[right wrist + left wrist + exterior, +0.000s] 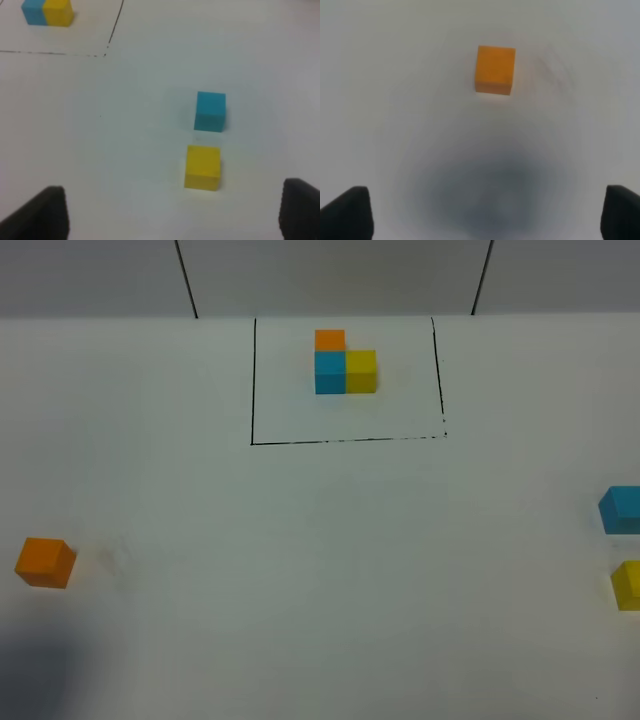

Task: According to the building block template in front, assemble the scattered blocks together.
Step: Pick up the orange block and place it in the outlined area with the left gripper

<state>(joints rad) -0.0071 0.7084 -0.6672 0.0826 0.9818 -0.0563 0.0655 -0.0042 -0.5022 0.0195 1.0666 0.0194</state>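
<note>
My left gripper should next grab the loose orange block by its body [45, 563] to start copying the template [345, 368].
The building block template [345, 368] is a joined orange, blue and yellow cluster inside a black-line rectangle at the back middle of the table; part of the template [48, 12] shows in the right wrist view. A loose orange block [45, 562] lies at the left edge. In the left wrist view the orange block [495, 69] sits well ahead of my open left gripper [480, 215], which holds nothing. A blue block [621, 509] and a yellow block [628, 585] lie at the right edge. My open right gripper [175, 210] hovers short of the yellow block [202, 167] and blue block [210, 111].
The white table [320, 570] runs to a grey back wall with two dark vertical seams. A dark shadow lies on the table at the front left corner. Neither arm shows in the exterior high view.
</note>
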